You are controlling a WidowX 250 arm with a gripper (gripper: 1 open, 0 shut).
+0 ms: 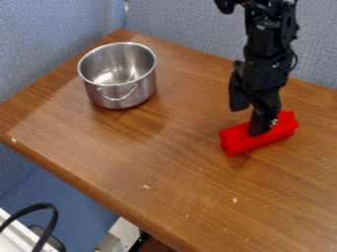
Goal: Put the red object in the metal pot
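Observation:
I should next grab the middle of the block's long body (259, 134) with my gripper, so that I can put the red object in the metal pot (126, 94).
The red object (247, 142) is a bright red block lying flat on the wooden table, right of centre, angled up toward the right. My black gripper (253, 110) hangs from above, directly over the block's middle. It is open, with one fingertip (263, 124) down on the block's top and the other finger (235, 96) slightly higher on the left. Nothing is held. The metal pot (126, 94) stands upright and empty at the table's far left, well apart from the block and gripper.
The wooden table (145, 148) has a front edge running diagonally from left to bottom right. A blue wall stands behind the pot. A black cable (27, 221) loops on the floor at the bottom left.

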